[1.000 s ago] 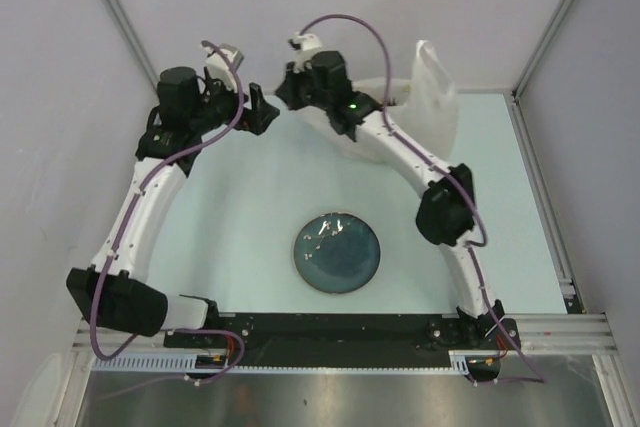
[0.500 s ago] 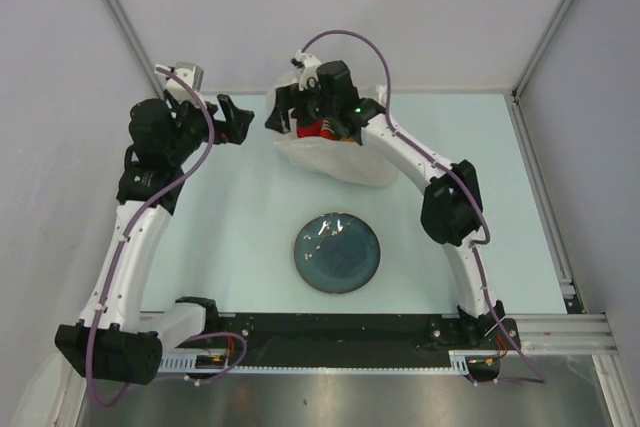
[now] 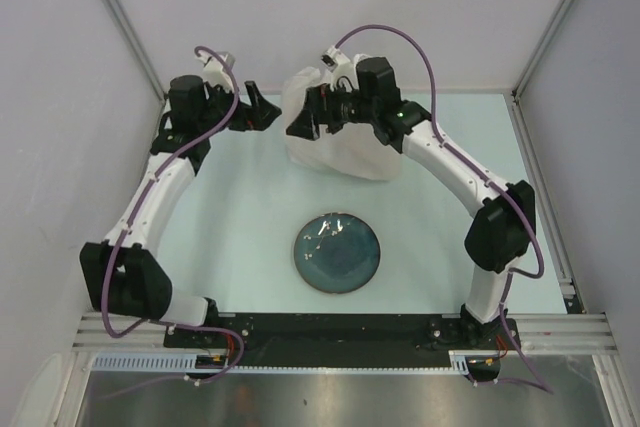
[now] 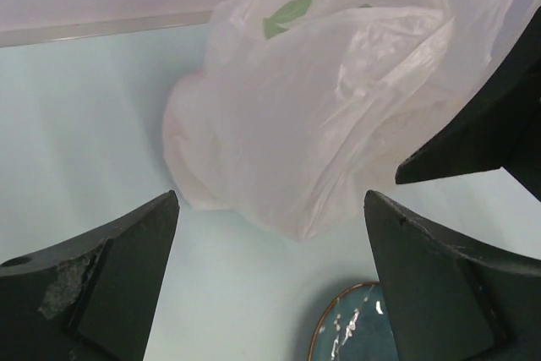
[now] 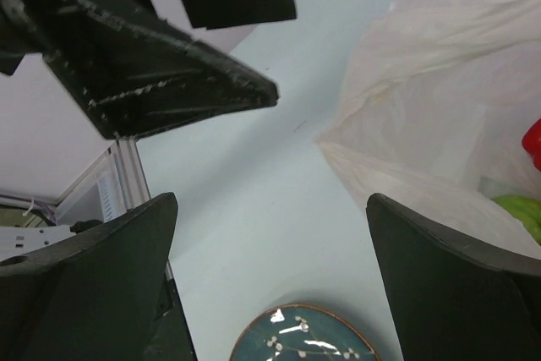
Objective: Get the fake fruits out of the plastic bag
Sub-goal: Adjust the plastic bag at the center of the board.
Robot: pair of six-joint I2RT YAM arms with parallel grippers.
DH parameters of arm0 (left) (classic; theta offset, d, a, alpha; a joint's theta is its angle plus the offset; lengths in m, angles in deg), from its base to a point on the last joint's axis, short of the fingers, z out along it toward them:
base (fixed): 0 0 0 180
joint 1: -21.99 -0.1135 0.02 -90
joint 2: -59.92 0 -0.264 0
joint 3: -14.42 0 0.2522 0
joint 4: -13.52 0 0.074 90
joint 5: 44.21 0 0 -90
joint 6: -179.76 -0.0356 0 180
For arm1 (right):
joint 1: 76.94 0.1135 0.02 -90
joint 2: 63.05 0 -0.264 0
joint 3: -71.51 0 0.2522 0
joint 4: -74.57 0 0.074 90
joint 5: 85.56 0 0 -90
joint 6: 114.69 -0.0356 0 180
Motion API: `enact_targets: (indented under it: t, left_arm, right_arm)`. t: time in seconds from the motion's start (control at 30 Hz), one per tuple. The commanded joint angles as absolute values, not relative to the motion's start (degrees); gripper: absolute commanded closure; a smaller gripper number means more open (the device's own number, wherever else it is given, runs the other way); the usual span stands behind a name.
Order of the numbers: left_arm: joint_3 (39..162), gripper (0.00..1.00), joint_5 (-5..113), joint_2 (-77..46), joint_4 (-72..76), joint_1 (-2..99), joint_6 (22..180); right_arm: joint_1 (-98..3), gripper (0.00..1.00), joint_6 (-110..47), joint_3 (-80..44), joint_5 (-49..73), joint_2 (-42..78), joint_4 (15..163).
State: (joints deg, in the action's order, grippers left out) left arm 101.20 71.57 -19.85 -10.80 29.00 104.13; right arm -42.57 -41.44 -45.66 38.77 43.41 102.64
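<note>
The bag's rim (image 3: 290, 99) is the part my left gripper should grab next, to open the plastic bag (image 3: 350, 142) and take the fake fruits out.
The plastic bag (image 3: 350, 142) lies crumpled and white on the table at the back middle. In the right wrist view, a red fake fruit (image 5: 532, 143) and a green one (image 5: 517, 209) show inside the bag (image 5: 431, 116) at the right edge. My right gripper (image 3: 303, 123) hovers open at the bag's left side, with nothing between its fingers (image 5: 270, 281). My left gripper (image 3: 262, 110) is open too, a little left of the bag and facing it. The left wrist view has the bag (image 4: 330, 116) ahead of its empty jaws (image 4: 270, 281).
A dark blue round plate (image 3: 337, 252) with white flecks sits in the middle of the table, nearer than the bag; its rim shows in both wrist views (image 4: 351, 327) (image 5: 300, 336). Grey walls stand behind and on both sides.
The right gripper has gone from shut to open. The bag has come from the back right to the back middle and settled on the table. Both arms have shifted.
</note>
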Motion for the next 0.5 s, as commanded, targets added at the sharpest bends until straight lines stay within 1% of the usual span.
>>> enact_targets:
  t: [0.0,0.13,0.27,0.3,0.33,0.4,0.43,0.47]
  left_arm:
    - [109.82,0.04,76.98,-23.13,-4.81,31.3,106.37]
    - [114.74,0.03,76.82,-25.77,-5.24,33.76,103.92]
    - [118.53,0.03,73.49,-29.19,-8.13,37.8,98.92]
    - [119.15,0.03,71.39,-30.59,-8.84,38.51,96.82]
    - [119.67,0.04,65.88,-31.04,-9.37,39.3,96.36]
    - [120.38,0.04,62.51,-32.79,-9.11,40.27,95.92]
    - [120.82,0.06,60.23,-33.5,-9.37,40.53,95.92]
    - [121.26,0.1,56.64,-34.03,-9.81,40.97,95.92]
  right_arm:
    - [-44.06,0.0,-40.07,-41.58,39.42,37.07,102.04]
    - [-45.03,0.0,-40.41,-34.99,37.84,33.55,100.9]
    - [-46.08,0.0,-40.95,-32.51,37.49,31.53,100.11]
    - [-46.26,0.0,-40.77,-32.51,37.66,31.0,100.11]
    - [-46.52,0.0,-40.68,-32.6,37.66,31.0,100.11]
    - [-47.23,0.0,-40.77,-33.21,37.57,30.65,99.67]
    - [-47.49,0.01,-40.86,-33.48,37.66,30.73,99.49]
    - [-47.75,0.0,-41.03,-34.18,37.57,30.73,99.32]
